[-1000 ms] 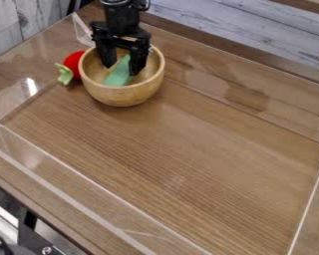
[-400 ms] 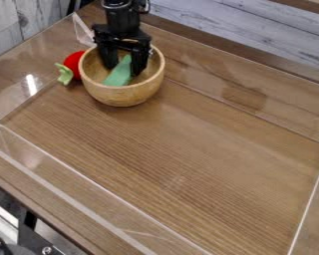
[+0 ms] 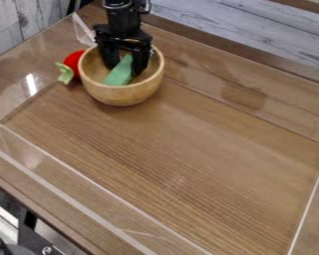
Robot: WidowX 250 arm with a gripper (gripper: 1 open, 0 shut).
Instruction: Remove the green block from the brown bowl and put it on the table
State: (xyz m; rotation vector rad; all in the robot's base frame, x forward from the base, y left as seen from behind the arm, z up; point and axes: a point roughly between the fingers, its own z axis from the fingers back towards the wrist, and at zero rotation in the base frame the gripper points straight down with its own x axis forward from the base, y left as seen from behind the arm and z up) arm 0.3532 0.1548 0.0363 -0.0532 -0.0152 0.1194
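Observation:
I should next grab the green block by its raised end (image 3: 125, 62) to take it out of the brown bowl (image 3: 121, 92).
The brown bowl (image 3: 121, 92) sits at the table's far left. The green block (image 3: 121, 72) leans inside it, its upper end toward the bowl's back rim. My black gripper (image 3: 123, 62) points straight down into the bowl, open, with one finger on each side of the block's upper part. I cannot tell whether the fingers touch the block. The wood-grain table (image 3: 189, 149) spreads out in front and to the right.
A red rounded object with a small green part (image 3: 71, 66) lies against the bowl's left side. Low clear plastic walls (image 3: 29, 149) border the table. A grey plank wall stands behind.

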